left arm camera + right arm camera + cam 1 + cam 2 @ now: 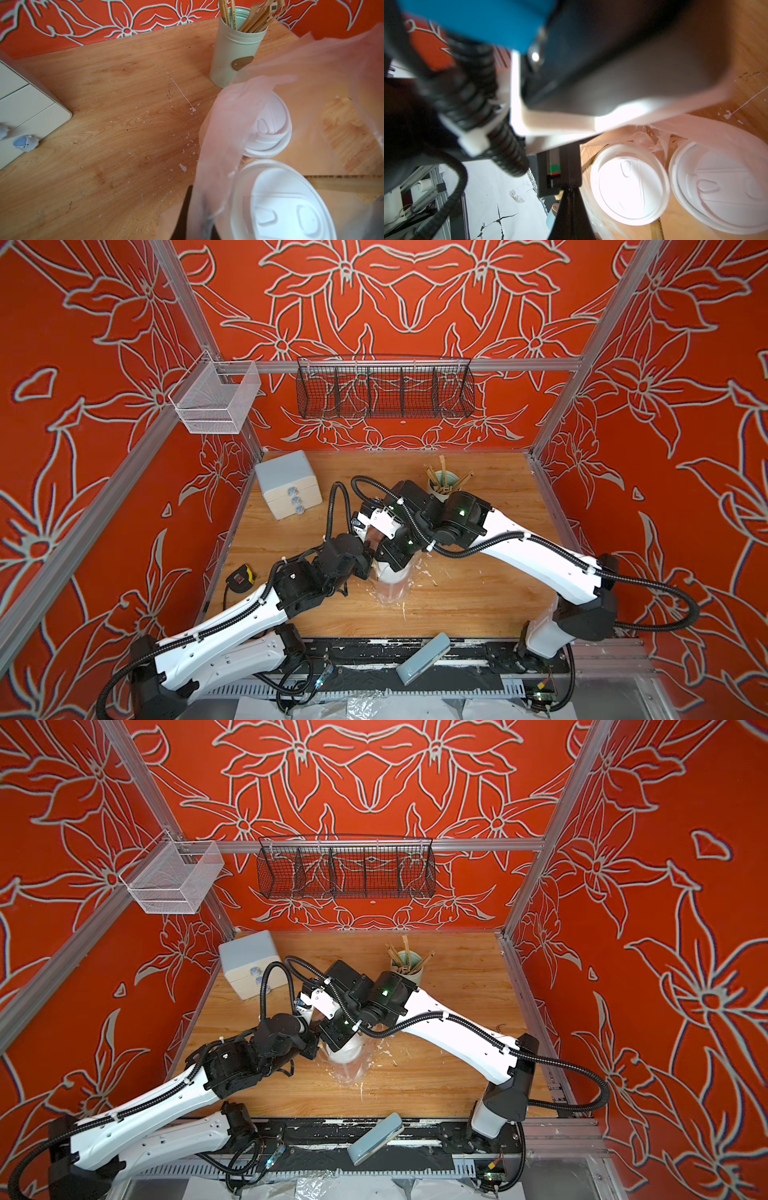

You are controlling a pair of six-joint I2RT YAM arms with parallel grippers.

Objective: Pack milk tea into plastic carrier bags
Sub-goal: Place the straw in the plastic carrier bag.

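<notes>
The bag's film is close along the lids, so the bag would rest beside the cups if I opened now. I need to release the bag from my left gripper.
Two milk tea cups stand side by side mid-table inside the transparent plastic carrier bag point(392, 591) point(352, 1068). Only their white dome lids show: one lid point(270, 128) point(629, 185) and its neighbour point(291, 203) point(720, 187). In both top views the two arms meet over the bag and cover most of it; a bit of white lid point(387, 572) peeks out. My left gripper point(197, 220) point(370, 562) is shut on the bag's film beside the cups. My right gripper point(571, 199) is shut too, with the bag's edge running along its fingers.
A mint-green holder of wooden sticks point(442, 485) point(234, 54) stands behind the cups. At the back left is a white drawer box point(286, 485) point(20, 108). A tape measure point(241, 576) lies at the left edge, a pale blue slab point(424, 659) on the front rail. Wire baskets point(384, 391) hang on the wall.
</notes>
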